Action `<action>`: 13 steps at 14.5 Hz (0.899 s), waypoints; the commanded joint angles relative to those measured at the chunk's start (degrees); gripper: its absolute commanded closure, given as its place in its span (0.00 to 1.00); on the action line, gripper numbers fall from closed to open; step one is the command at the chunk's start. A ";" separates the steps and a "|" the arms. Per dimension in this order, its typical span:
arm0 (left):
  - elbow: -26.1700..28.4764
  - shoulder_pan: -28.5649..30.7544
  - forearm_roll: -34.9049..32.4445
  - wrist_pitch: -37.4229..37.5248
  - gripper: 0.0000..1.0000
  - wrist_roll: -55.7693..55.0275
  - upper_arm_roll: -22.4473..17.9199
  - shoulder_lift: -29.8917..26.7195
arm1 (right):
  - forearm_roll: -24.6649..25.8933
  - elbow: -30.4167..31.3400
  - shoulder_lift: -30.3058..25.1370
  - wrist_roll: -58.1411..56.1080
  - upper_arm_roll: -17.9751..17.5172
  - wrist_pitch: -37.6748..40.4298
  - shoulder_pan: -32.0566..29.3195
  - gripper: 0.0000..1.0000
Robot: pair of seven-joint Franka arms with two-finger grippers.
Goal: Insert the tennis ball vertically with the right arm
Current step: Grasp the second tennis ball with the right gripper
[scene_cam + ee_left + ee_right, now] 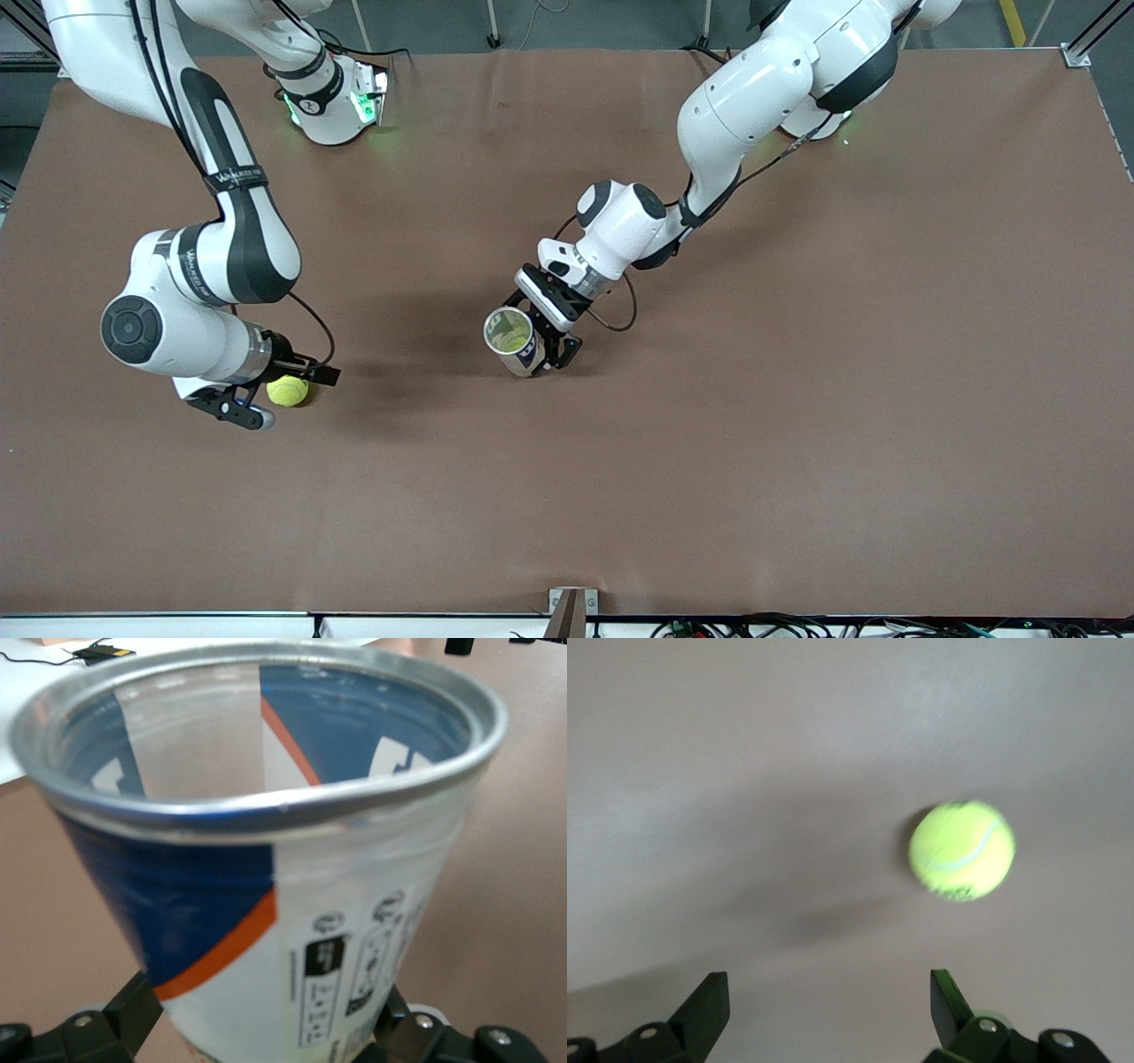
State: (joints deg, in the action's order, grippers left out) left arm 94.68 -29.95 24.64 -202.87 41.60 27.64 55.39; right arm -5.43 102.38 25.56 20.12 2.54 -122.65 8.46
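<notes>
The tennis ball (288, 391) needs to go vertically into the can (514, 341), so my right gripper should grip the ball by its round sides next.
A yellow-green tennis ball (288, 391) lies on the brown table (797, 399) toward the right arm's end. My right gripper (282, 395) hangs over it, open. In the right wrist view the ball (962, 850) lies ahead of the fingertips (709, 997), nothing between them. A blue, white and orange can (514, 341) with a silver rim is held tilted above mid-table by my left gripper, the can's mouth open upward. My left gripper (545, 348) holds the can (266, 904), its fingers (133, 1014) closed on either side of it. I see another yellow-green tennis ball inside the can.
The bases of both arms stand along the table's edge farthest from the front camera. A small metal bracket (571, 604) sits at the near edge. Bare table surrounds the ball and the can.
</notes>
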 commanded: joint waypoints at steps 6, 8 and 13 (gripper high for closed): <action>4.72 1.12 0.50 -0.60 0.00 0.42 1.54 -3.10 | 2.36 16.45 -2.62 -18.71 -0.96 -23.51 -7.13 0.00; 5.07 1.12 0.50 -0.60 0.00 0.42 1.54 -3.10 | 2.44 16.45 -2.36 -19.33 -0.96 -23.78 -7.49 0.00; 5.07 1.74 0.24 -0.60 0.00 0.50 1.54 -3.10 | 3.15 16.10 0.19 -20.47 -1.05 -29.04 -8.11 0.00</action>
State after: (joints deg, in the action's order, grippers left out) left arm 97.75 -29.31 24.64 -202.98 41.60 28.52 53.94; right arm -4.11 117.06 25.71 0.00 2.58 -149.38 1.76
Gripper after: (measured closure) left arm 0.000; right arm 0.000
